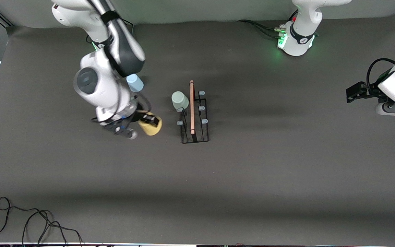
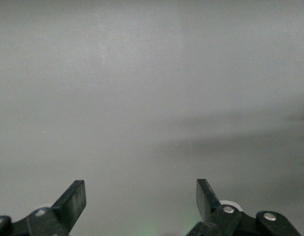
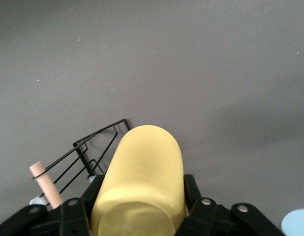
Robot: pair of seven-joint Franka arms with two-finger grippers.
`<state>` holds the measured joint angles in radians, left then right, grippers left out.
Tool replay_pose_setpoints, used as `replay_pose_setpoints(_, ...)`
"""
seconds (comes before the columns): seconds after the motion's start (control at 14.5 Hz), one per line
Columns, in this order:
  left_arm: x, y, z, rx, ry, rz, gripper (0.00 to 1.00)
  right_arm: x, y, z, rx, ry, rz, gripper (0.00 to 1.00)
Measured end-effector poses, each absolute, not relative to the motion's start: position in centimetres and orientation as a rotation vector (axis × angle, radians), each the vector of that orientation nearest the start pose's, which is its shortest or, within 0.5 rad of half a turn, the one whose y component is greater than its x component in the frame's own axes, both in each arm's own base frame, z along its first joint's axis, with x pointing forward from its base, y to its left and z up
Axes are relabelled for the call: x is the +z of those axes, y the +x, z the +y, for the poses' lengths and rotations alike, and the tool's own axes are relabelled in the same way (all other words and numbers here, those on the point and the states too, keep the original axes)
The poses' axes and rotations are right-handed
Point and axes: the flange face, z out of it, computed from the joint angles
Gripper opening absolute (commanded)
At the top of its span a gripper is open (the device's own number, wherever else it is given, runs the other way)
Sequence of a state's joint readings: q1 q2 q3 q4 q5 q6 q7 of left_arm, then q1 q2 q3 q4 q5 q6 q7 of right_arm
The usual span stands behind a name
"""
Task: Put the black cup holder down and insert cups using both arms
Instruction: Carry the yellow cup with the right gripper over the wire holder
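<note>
My right gripper should move the yellow cup toward the holder's nearest peg before letting go. The cup hangs short of that peg and would fall to the table if released now.
The black cup holder (image 1: 194,118) stands mid-table, its wooden handle (image 1: 192,106) along the top. It also shows in the right wrist view (image 3: 93,147). A pale green cup (image 1: 179,101) sits upside down on one of its pegs, on the side toward the right arm's end. My right gripper (image 1: 147,120) is shut on the yellow cup (image 1: 153,128), over the table beside the holder. In the right wrist view the cup (image 3: 142,167) fills the gripper (image 3: 139,194). The light blue cup (image 1: 134,82) stands on the table, partly hidden by the right arm. My left gripper (image 1: 355,92) waits open and empty at the left arm's end (image 2: 140,196).
Loose black cables (image 1: 29,219) lie at the table's near edge toward the right arm's end. More cables (image 1: 262,27) run to the left arm's green-lit base (image 1: 297,43). The light blue cup's edge shows in the right wrist view (image 3: 297,223).
</note>
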<state>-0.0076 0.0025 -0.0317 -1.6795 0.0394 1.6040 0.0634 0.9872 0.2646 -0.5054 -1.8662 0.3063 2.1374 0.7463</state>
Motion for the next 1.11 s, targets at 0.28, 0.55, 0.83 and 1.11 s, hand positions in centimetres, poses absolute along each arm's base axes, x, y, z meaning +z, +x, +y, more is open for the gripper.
replay_pose_setpoints(0.28, 57.5, 55.3, -1.8, 0.122, -3.097, 0.163, 1.00, 39.3, 51.2, 35.4, 0.012, -2.979, 0.724, 0.00)
replay_pose_setpoints(0.55, 57.5, 55.3, -1.8, 0.122, -3.097, 0.163, 1.00, 38.1, 51.2, 38.1, -0.023, -2.981, 0.803, 0.00)
replay_pose_setpoints(0.83, 57.4, 55.3, -1.8, 0.123, -3.096, 0.163, 1.00, 36.4, 52.3, 41.1, -0.084, -2.996, 0.827, 0.00)
replay_pose_setpoints(1.11, 57.4, 55.3, -1.8, 0.123, -3.096, 0.163, 1.00, 34.2, 52.8, 42.7, -0.121, -3.018, 0.821, 0.07)
